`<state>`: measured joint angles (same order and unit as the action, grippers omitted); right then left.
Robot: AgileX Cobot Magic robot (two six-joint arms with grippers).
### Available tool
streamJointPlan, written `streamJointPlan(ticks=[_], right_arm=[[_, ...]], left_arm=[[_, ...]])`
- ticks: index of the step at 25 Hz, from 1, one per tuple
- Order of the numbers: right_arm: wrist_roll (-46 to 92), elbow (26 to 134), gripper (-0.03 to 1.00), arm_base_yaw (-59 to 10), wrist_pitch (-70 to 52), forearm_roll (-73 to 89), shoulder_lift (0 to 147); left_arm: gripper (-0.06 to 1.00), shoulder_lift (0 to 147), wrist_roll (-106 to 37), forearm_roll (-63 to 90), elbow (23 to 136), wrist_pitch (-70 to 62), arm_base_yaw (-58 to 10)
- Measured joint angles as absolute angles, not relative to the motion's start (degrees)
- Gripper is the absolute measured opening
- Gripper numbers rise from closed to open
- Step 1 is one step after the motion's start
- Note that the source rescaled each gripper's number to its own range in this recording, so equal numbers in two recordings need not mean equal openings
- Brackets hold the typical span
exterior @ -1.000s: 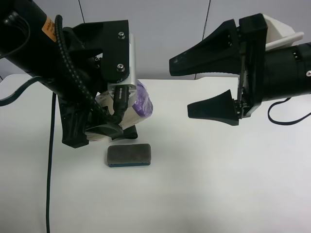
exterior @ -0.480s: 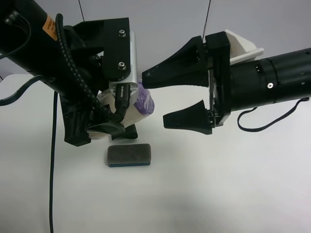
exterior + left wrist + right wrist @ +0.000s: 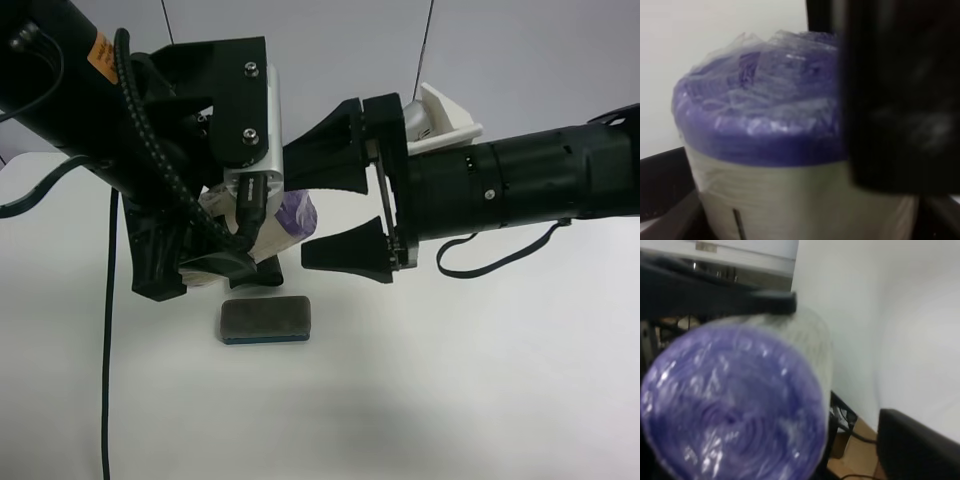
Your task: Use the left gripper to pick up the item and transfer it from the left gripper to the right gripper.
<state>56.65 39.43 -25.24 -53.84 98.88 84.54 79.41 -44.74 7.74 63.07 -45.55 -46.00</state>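
I should next take the roll [image 3: 765,150] over from my left gripper, so my right gripper should grip it by its free purple end [image 3: 760,117].
The item [image 3: 296,214], a cream-labelled roll with purple ends, is held above the table by my left gripper [image 3: 238,232], which is shut on it. The left wrist view shows the roll [image 3: 765,150] close up beside a black finger [image 3: 895,100]. My right gripper [image 3: 296,212] is open. Its upper finger [image 3: 325,160] and lower finger [image 3: 345,252] lie either side of the roll's free purple end, with gaps showing. In the right wrist view the purple end [image 3: 735,405] fills the lower left, with one black finger [image 3: 917,445] above it and another at the lower right.
A grey felt eraser with a blue base [image 3: 266,319] lies on the white table [image 3: 450,380] below the grippers. A dark object [image 3: 266,277] lies on the table under the left gripper. A black cable [image 3: 104,350] hangs from the left arm.
The right arm has moved toward the left gripper, and its open fingers now straddle the roll's purple end. The left arm and roll have stayed still.
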Motion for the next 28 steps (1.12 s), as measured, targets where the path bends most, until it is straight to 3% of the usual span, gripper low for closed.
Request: streamJointPlan(ticks=[5,17,28], right_arm=[[58.17,39.59,0.99,-26.93,-51.62,99.36,86.15],[58.82,39.59,0.82,-27.32,-49.77,99.42,86.46],[59.22,44.6,0.8,-27.5,-47.61,99.4,86.58]], left_arm=[[0.0,79.41,-44.74,7.74,63.07,-45.55,-46.0],[0.0,79.41,-44.91,6.63,63.07,-46.84,-46.0],[0.0,79.41,-45.2,6.81,63.07,-48.2,-46.0]])
